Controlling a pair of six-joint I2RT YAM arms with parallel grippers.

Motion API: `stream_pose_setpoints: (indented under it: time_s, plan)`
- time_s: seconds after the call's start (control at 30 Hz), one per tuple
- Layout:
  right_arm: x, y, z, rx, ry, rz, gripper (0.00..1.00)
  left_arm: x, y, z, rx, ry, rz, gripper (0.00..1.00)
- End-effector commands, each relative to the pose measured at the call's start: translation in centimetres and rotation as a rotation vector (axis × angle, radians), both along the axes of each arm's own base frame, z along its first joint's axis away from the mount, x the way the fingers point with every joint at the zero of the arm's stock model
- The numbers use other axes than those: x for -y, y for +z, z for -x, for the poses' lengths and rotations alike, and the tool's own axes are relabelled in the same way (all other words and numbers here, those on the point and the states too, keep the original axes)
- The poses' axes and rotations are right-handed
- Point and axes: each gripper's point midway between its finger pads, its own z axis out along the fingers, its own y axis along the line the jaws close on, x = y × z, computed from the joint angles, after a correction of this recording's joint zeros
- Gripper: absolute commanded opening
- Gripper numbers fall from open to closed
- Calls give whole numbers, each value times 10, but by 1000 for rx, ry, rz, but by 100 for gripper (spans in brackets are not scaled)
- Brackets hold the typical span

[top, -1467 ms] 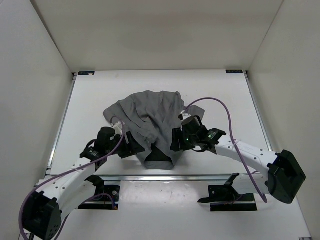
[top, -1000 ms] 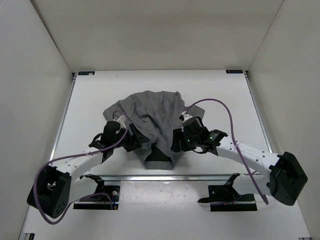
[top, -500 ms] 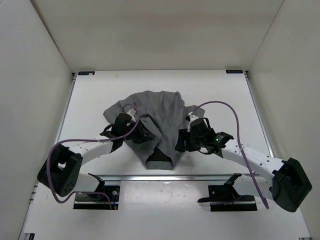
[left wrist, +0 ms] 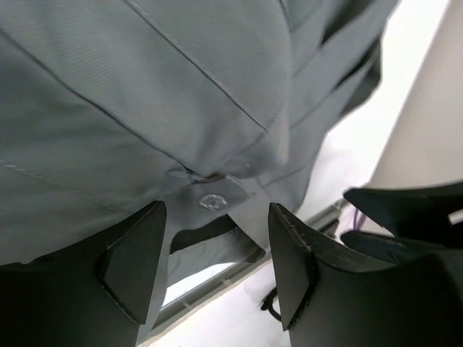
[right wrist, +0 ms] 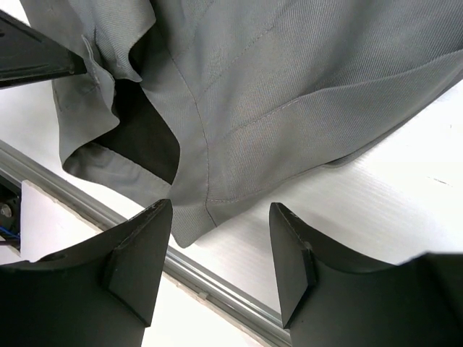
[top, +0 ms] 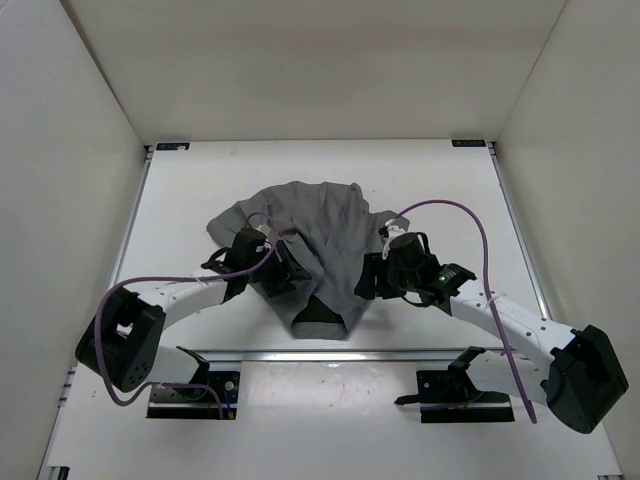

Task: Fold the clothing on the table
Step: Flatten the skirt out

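The skirt has to be spread flat for folding, so my left gripper should next grab the skirt's near edge by the small button (top: 305,289) (left wrist: 212,201), opposite my right gripper.
The clothing (top: 310,225), a grey pleated skirt, lies crumpled in the middle of the white table (top: 450,200). Its near end narrows to a point where the dark lining (top: 318,313) shows. My left gripper (top: 281,276) rests at the skirt's near left edge. In the left wrist view it (left wrist: 217,267) is open, with the clothing (left wrist: 145,87) and a small button (left wrist: 212,201) just beyond its tips. My right gripper (top: 366,281) is at the skirt's near right edge. In the right wrist view it (right wrist: 217,260) is open, and a hem corner of the clothing (right wrist: 289,87) lies just ahead of the gap.
A metal rail (top: 330,352) runs along the table's near edge, close under both grippers; the rail (right wrist: 217,293) also shows in the right wrist view. White walls enclose the table on three sides. Purple cables (top: 440,205) loop above the arms.
My left arm has swung right and away from its base, bringing its gripper onto the skirt's left edge. The right gripper has shifted slightly right. The skirt's near end has moved a little.
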Motion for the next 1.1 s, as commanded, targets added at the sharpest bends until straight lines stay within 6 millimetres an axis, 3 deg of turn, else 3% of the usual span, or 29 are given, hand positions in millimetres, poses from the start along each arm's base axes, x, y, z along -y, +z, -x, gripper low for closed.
stream_pose_setpoints:
  time_s: [0.0, 0.13, 0.2, 0.43, 0.57, 0.7, 0.77, 0.8, 0.83, 0.97, 1.07]
  plan:
    - [-4, 8, -5, 49, 9, -31, 53, -1, 8, -10, -4, 42, -42, 68]
    - [-7, 12, -6, 60, 20, -46, 54, 8, -3, -11, -72, 47, -89, 69]
    - [-7, 13, -6, 67, 22, -53, 54, 19, -4, -23, -67, 43, -108, 67]
    - [3, 15, -7, 86, 14, -77, 54, 41, -42, -23, -163, -83, -326, 62]
    - [7, 21, -8, 106, 6, -110, 57, 40, -64, -12, -224, -138, -410, 54]
    - [15, 13, -8, 97, -6, -101, 56, 28, -85, -1, -285, -194, -542, 55]
    - [16, 13, -8, 105, 0, -103, 57, 26, -90, 5, -304, -216, -572, 44]
    - [19, 12, -9, 101, -16, -108, 56, 23, -94, 5, -308, -224, -589, 27]
    - [19, 9, -8, 98, -10, -109, 56, 21, -93, 4, -303, -221, -599, 3]
    - [23, 2, -4, 76, -9, -87, 56, 16, -87, 1, -292, -193, -561, 0]
    - [21, 4, 0, 59, -5, -53, 52, 21, -58, -18, -196, -174, -524, 0]
